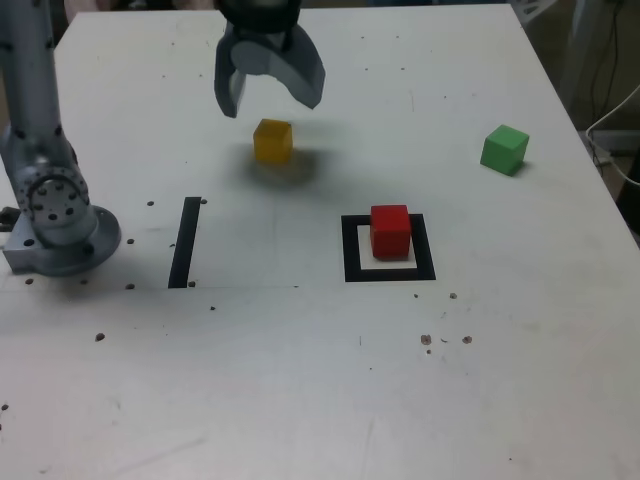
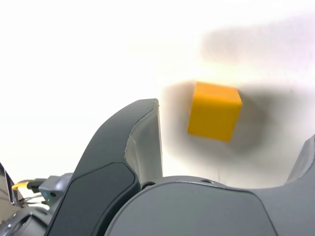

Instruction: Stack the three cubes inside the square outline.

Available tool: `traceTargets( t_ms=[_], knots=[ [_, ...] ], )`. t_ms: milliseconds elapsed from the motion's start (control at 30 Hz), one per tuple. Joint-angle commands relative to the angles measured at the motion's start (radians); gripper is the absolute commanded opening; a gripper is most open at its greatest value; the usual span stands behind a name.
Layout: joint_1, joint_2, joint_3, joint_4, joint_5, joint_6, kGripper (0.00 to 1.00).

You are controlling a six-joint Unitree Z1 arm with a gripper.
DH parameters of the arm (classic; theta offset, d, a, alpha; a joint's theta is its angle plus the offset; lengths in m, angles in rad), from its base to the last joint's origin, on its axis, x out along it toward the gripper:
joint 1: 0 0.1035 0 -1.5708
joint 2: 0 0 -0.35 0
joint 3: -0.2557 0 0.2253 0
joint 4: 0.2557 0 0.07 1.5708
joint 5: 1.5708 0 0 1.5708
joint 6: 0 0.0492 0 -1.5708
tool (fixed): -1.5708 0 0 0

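I should lower my gripper before I close it on the yellow cube (image 1: 273,140). My fingertips are above the cube and the table shows around it, so my gripper would miss if I closed it now.
The red cube (image 1: 391,230) sits inside the black square outline (image 1: 352,250), near its far edge. A yellow cube (image 1: 273,140) rests on the white table, left of and beyond the outline in the exterior view. My gripper (image 1: 270,98) hangs open just above and behind the yellow cube, empty. In the wrist view the yellow cube (image 2: 214,110) lies on the table between my spread fingers (image 2: 142,142), untouched. The green cube (image 1: 504,149) stands alone at the far right of the exterior view.
A straight black strip (image 1: 185,241) is taped to the table left of the outline. The arm's grey base (image 1: 55,215) stands at the exterior view's left edge. Small dark specks dot the tabletop.
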Motion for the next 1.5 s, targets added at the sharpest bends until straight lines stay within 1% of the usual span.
traceTargets(
  t_ms=[0, 367, 567, 833, 933, 1100, 1167, 1233, 1367, 1467],
  knots=[
    [0.005, 0.009, 0.010, -0.020, 0.004, 0.003, 0.99],
    [0.004, 0.067, 0.059, -0.092, 0.009, 0.007, 0.96],
    [0.004, 0.090, 0.056, -0.103, 0.007, 0.021, 0.91],
    [0.004, 0.113, 0.056, -0.103, -0.006, 0.040, 0.80],
    [0.006, 0.126, 0.056, -0.104, -0.009, 0.047, 0.73],
    [0.011, 0.138, 0.055, -0.109, -0.011, 0.048, 0.52],
    [0.011, 0.138, 0.054, -0.112, -0.013, 0.049, 0.46],
    [0.011, 0.138, 0.052, -0.114, -0.015, 0.051, 0.42],
    [0.011, 0.138, 0.047, -0.115, -0.018, 0.053, 0.38],
    [0.011, 0.137, 0.044, -0.117, -0.025, 0.054, 0.30]
  ],
)
